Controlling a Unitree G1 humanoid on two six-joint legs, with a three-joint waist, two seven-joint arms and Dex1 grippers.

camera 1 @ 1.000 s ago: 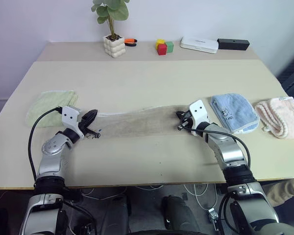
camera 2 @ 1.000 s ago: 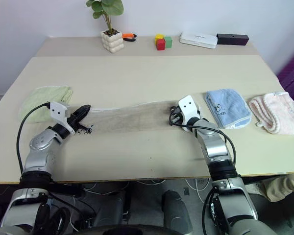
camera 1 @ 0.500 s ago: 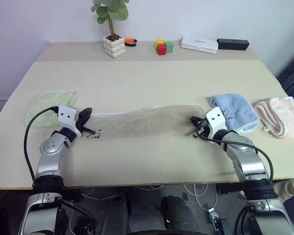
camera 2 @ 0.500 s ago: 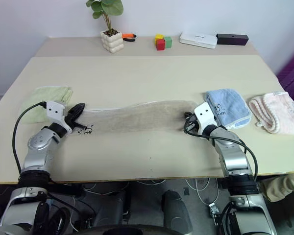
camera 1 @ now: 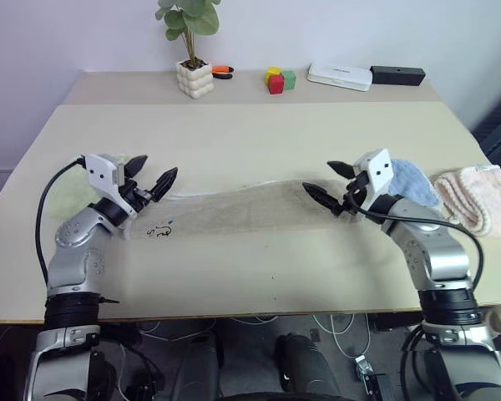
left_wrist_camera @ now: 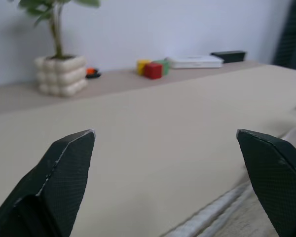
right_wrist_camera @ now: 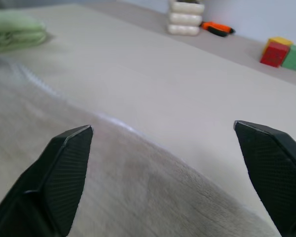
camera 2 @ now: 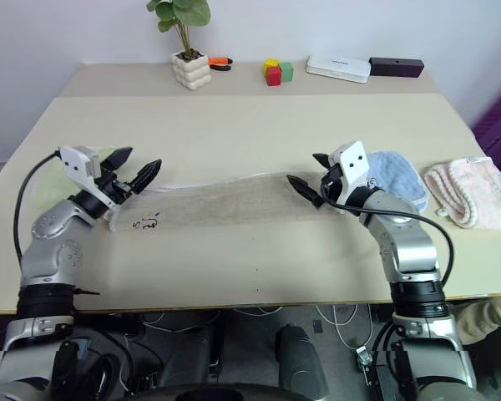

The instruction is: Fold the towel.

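Observation:
The beige-tan towel lies flat as a long slack strip (camera 1: pixel 250 209), so the robot's right gripper will pinch the towel by its end edge (camera 1: pixel 356 215) next.
The beige-tan towel (camera 1: pixel 234 210) lies as a long narrow strip across the middle of the table, with a small dark embroidered mark (camera 1: pixel 159 227) near its left end. My left gripper (camera 1: pixel 153 173) hovers open just above the towel's left end, nothing between its fingers. Over the right end my right gripper (camera 1: pixel 326 180) also stands open and holds nothing. In the left wrist view the towel's stitched edge (left_wrist_camera: pixel 222 210) runs below the spread fingertips (left_wrist_camera: pixel 69 163). The right wrist view looks along the towel (right_wrist_camera: pixel 113 187) between wide black fingertips (right_wrist_camera: pixel 69 163).
A pale green folded towel (camera 1: pixel 67 190) lies behind my left arm. A light blue folded towel (camera 1: pixel 413 177) and a pink one (camera 1: pixel 480 196) lie at the right. Along the back stand a potted plant (camera 1: pixel 194 78), coloured blocks (camera 1: pixel 278 80), a white box (camera 1: pixel 340 75) and a black box (camera 1: pixel 397 75).
Both grippers first drew apart with the towel's ends, then opened, let the ends go and rose above the table. The towel now rests flat.

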